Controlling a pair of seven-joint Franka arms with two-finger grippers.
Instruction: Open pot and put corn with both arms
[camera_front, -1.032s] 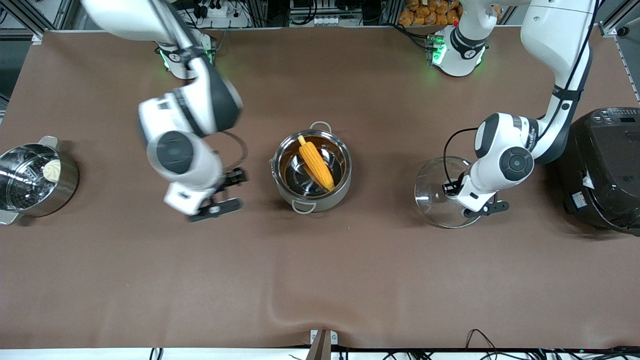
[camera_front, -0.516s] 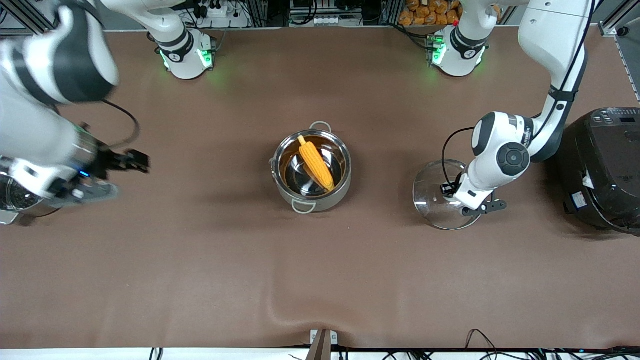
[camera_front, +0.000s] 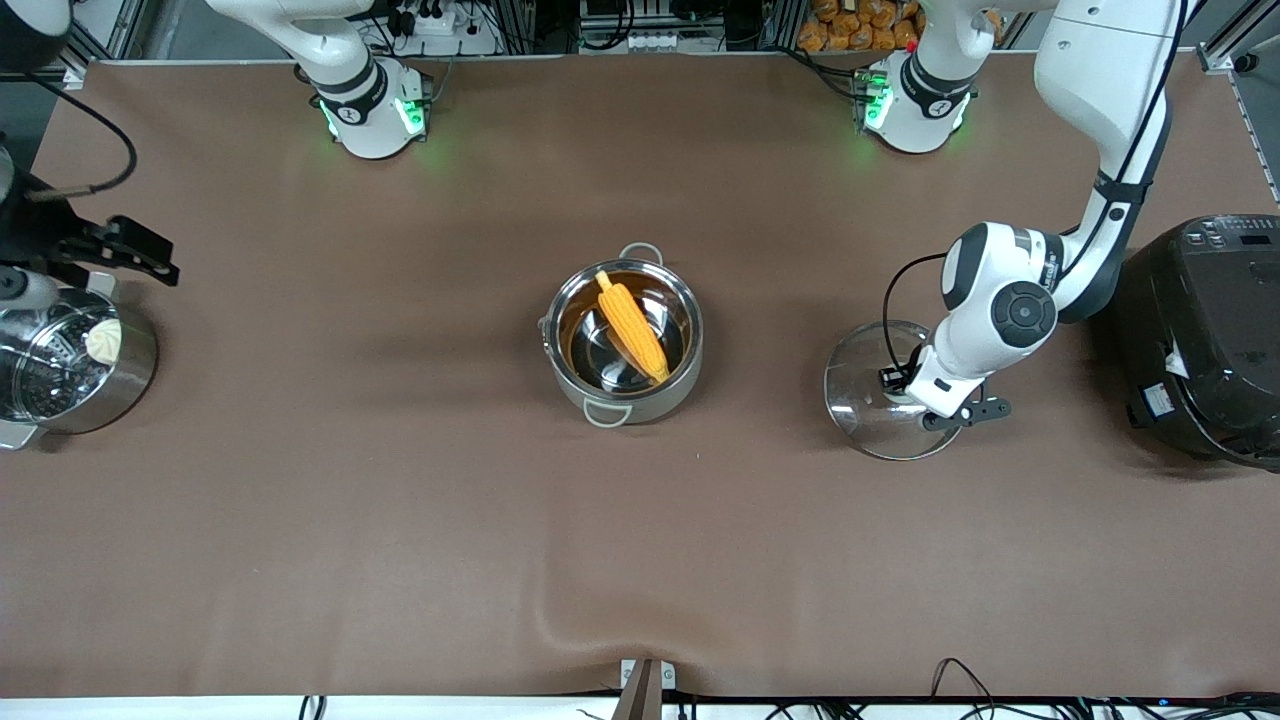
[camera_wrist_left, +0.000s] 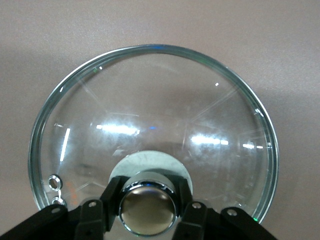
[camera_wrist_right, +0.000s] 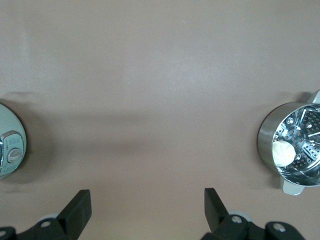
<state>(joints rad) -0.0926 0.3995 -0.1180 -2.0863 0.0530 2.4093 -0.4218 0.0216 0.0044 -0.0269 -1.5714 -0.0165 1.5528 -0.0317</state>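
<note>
The glass lid (camera_front: 862, 412) (camera_wrist_left: 155, 100) lies low on the tabletop beside the pot and would rest there, so it is now time for my left gripper to release the lid.
The steel pot (camera_front: 684, 377) stands open at the table's middle. The yellow corn (camera_front: 632, 324) lies slanted inside it. The clear glass lid (camera_front: 862, 412) is low at the table, toward the left arm's end; I cannot tell if it rests on the cloth. My left gripper (camera_front: 903, 385) is shut on the lid's knob (camera_wrist_left: 148, 209), one finger on each side, with the lid's glass dome (camera_wrist_left: 150, 110) spread out under it. My right gripper (camera_front: 125, 250) is open and empty (camera_wrist_right: 147, 210) up over the right arm's end of the table, beside the steamer pot.
A steel pot with a perforated insert (camera_front: 60, 365) and a white bun (camera_front: 103, 341) stands at the right arm's end, also in the right wrist view (camera_wrist_right: 295, 150). A large black rice cooker (camera_front: 1210, 335) stands at the left arm's end, close to the left arm.
My right arm has swung away from beside the pot to the right arm's end of the table. My left gripper has lowered the lid slightly.
</note>
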